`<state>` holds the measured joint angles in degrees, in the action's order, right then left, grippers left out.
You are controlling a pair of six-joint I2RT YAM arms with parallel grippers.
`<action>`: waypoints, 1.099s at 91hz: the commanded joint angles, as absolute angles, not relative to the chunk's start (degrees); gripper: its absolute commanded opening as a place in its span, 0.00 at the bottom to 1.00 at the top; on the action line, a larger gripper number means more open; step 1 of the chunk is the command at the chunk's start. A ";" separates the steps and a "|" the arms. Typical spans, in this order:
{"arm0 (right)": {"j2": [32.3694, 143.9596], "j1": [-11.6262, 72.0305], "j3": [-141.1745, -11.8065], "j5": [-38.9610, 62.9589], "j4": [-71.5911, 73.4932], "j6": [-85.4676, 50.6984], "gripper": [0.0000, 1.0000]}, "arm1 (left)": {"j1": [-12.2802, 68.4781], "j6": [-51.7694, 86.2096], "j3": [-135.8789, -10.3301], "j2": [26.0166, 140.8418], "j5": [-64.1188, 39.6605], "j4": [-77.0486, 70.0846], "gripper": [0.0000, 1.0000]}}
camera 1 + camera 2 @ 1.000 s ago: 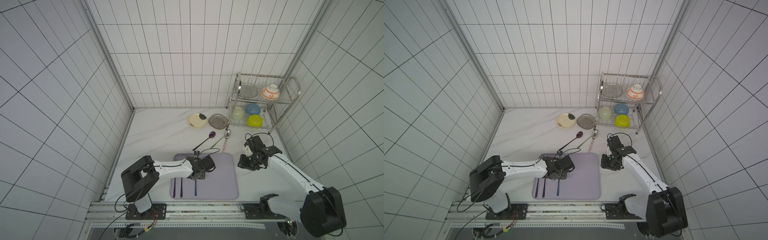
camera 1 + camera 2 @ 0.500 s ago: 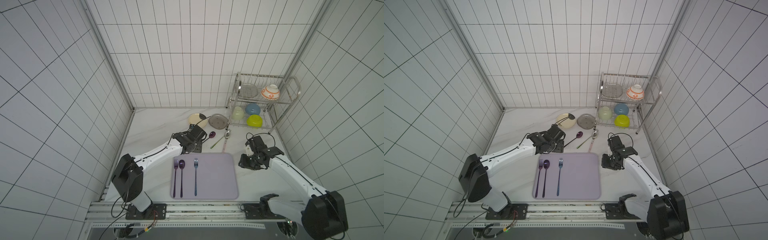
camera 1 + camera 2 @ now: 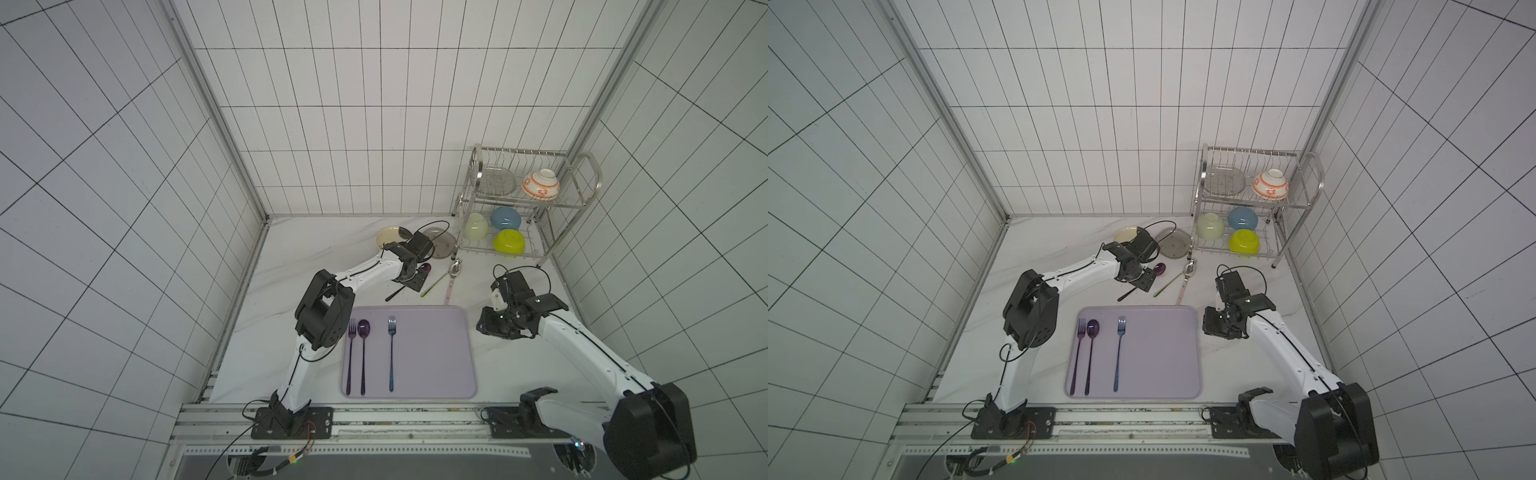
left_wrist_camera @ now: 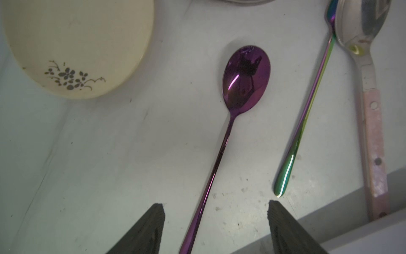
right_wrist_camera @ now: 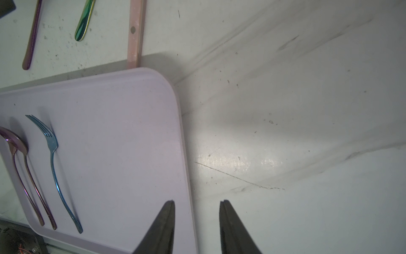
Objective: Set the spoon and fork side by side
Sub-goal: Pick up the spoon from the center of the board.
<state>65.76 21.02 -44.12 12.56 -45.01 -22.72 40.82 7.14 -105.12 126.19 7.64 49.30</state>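
Note:
The loose purple spoon needs to go beside the blue fork [image 3: 391, 357], so next my left gripper needs to grab the spoon by its handle, with its fingers on either side and the spoon's bowl pointing ahead.
A lilac tray [image 3: 432, 353] [image 3: 1158, 353] [image 5: 120, 132] carries a purple fork [image 3: 351, 357], a purple spoon [image 3: 363, 353] and a blue fork [image 3: 391, 357] [image 5: 52, 154], lying parallel. Behind the tray a second purple spoon [image 3: 424, 269] [image 4: 246, 77] lies on the marble. My left gripper [image 3: 411, 280] [image 4: 216, 204] hangs open over that spoon's handle, which runs between the fingers with a gap on each side. My right gripper [image 3: 492, 326] [image 5: 197, 202] is open and holds nothing. Its fingers stand either side of the tray's right rim.
A rainbow-green utensil [image 3: 434, 284] [image 4: 307, 114] and a pink-handled spoon [image 3: 453, 276] [image 4: 371, 110] lie beside the loose purple spoon. A cream plate [image 3: 388, 237] and a grey plate [image 3: 440, 245] sit behind. A wire dish rack [image 3: 528, 203] with bowls stands at the back right.
My left arm has left the blue fork on the tray, swung back to the loose purple spoon and opened wider. The right arm has not moved.

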 commanded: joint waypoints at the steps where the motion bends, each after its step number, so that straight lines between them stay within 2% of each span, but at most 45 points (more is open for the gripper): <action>1: 65.30 21.27 -43.29 12.02 -45.66 -22.95 0.37 | 40.34 4.08 -111.03 130.28 4.89 51.55 0.75; 25: 65.83 21.26 -43.15 11.65 -45.79 -23.10 0.37 | 39.48 3.21 -116.90 137.15 2.55 54.13 0.66; 46: 66.95 21.27 -43.46 11.42 -45.53 -23.20 0.37 | 38.67 2.20 -115.68 138.69 2.05 55.24 0.47; 89: 68.25 21.26 -44.12 11.56 -45.71 -23.38 0.37 | 35.98 2.11 -112.90 139.10 3.40 54.17 0.00; 100: 68.12 21.27 -43.97 11.58 -45.92 -23.51 0.37 | 35.33 2.35 -112.85 138.09 5.23 53.38 0.00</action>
